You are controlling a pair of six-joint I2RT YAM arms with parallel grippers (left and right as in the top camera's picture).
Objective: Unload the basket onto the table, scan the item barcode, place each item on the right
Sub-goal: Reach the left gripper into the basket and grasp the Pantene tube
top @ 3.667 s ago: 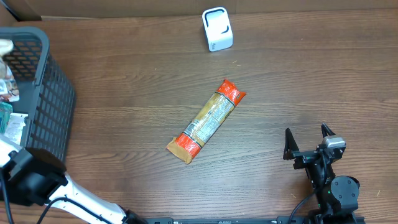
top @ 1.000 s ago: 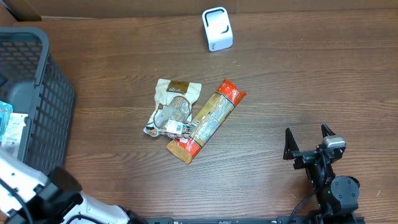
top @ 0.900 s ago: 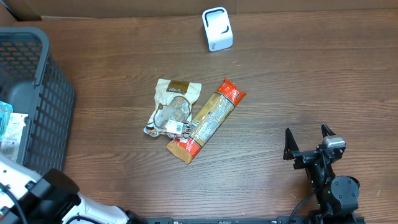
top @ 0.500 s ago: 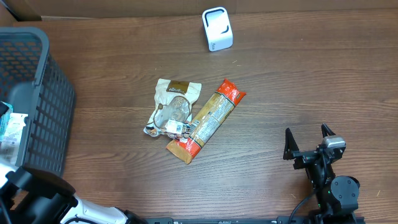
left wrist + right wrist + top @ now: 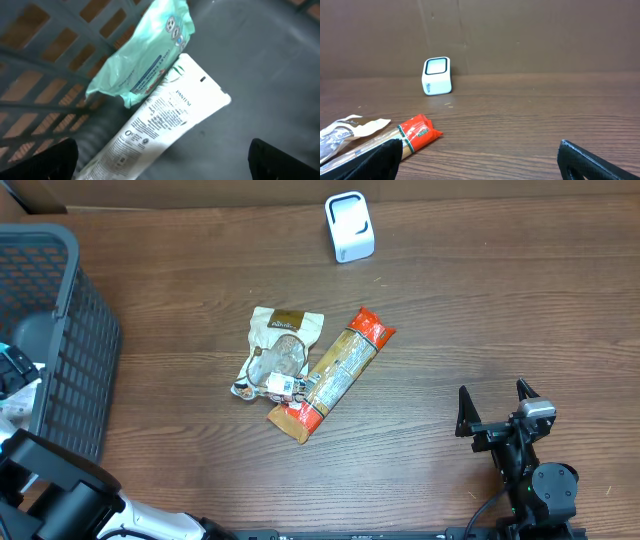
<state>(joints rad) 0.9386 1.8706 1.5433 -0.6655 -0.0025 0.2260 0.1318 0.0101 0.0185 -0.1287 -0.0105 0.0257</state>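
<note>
The white tube [image 5: 170, 117] has to be scanned for its item barcode, so my left gripper will next grab it across its body by the tube's long side edges. The printed text will stay uncovered.
My left gripper [image 5: 165, 167] is open down inside the grey basket [image 5: 70, 330], hovering over a white tube [image 5: 170, 117] with printed text and a mint-green packet [image 5: 145, 55]; nothing sits between its fingers. On the table lie an orange-ended pasta packet [image 5: 335, 375] and a beige pouch [image 5: 277, 352], touching side by side. The white barcode scanner [image 5: 349, 226] stands at the far edge. At the near right, my right gripper [image 5: 497, 408] rests open and empty, facing the scanner [image 5: 437, 75] and the packet's red end [image 5: 417, 132].
The basket's lattice wall [image 5: 40, 60] rises close on the left of the tube, with the grey floor [image 5: 260, 75] bare to its right. My left arm [image 5: 60, 490] fills the near-left corner. A brown cardboard wall [image 5: 520, 35] backs the table.
Since the oldest frame the beige pouch has appeared on the table beside the pasta packet. Over the last second my left arm has shifted at the basket. The right arm has not moved.
</note>
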